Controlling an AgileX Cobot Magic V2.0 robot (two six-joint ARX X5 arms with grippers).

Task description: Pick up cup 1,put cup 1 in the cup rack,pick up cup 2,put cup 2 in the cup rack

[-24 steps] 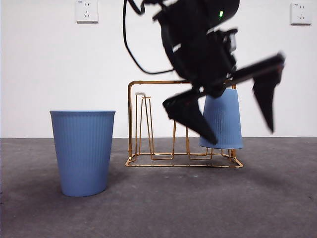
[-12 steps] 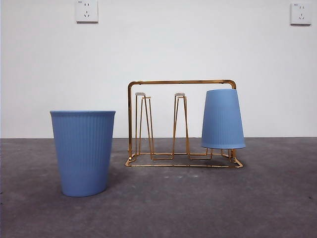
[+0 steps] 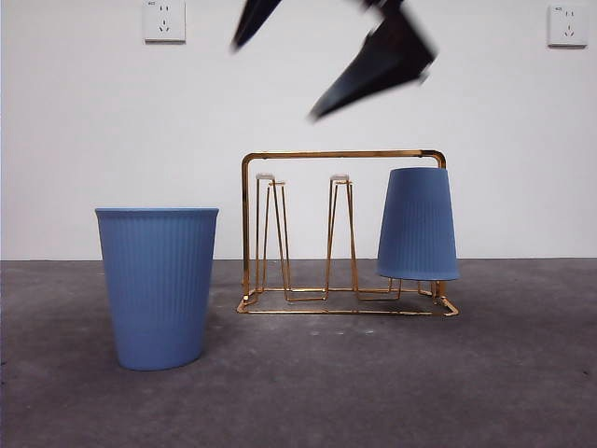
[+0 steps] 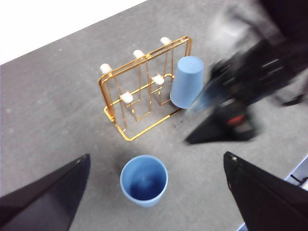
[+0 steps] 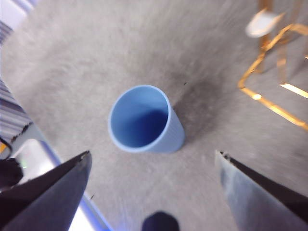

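My right gripper will pick up the upright blue cup by its rim next, as the cup's opening faces up and lies free below my open fingers.
A blue ribbed cup hangs upside down on an end peg of the gold wire cup rack, also seen in the left wrist view as cup on rack. A second blue cup stands upright on the table, left of the rack. My right gripper is open and blurred, high above the gap between that cup and the rack. In its own view the upright cup lies below the open right gripper. The left gripper is open, far above the upright cup.
The grey table top runs to a white wall with two sockets. The rack's bare pegs with pale tips stand beside the hung cup. The right arm crosses the left wrist view, dark and blurred.
A second ago the open left gripper was beside the hung cup; it rose out of the front view, and now the right one shows at the top, further left. Both cups stayed put.
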